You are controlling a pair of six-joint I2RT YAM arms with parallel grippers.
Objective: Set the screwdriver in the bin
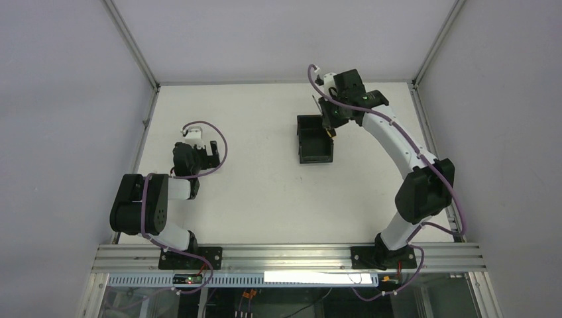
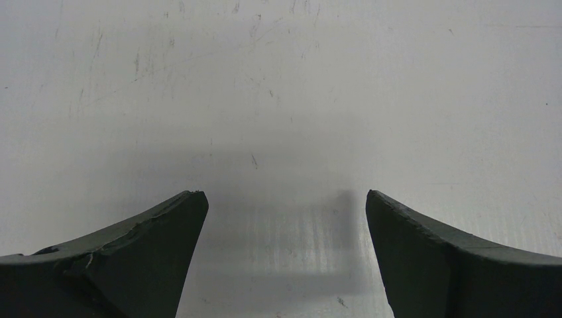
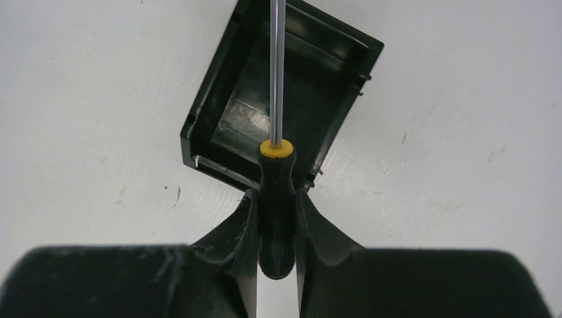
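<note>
The black handle's end is over empty table, so the screwdriver would fall short if I opened now. My right gripper should first lower the screwdriver about 11 cm and move it about 2 cm to the left, into the bin.
My right gripper (image 3: 276, 195) is shut on the screwdriver (image 3: 276, 199), gripping its black handle. The yellow collar and the thin metal shaft point ahead over the bin (image 3: 228, 86), an open-top black box on the table below. In the top view the right gripper (image 1: 329, 119) hangs at the bin's (image 1: 314, 156) far right corner, with the screwdriver (image 1: 320, 109) partly hidden by the wrist. My left gripper (image 1: 213, 151) is open and empty over bare table at the left; in its wrist view the left gripper (image 2: 285, 199) has its jaws wide apart.
White table with metal frame rails along the left, right and far edges (image 1: 285, 83). The arm bases sit on the near rail (image 1: 285, 255). Grey walls surround the table.
</note>
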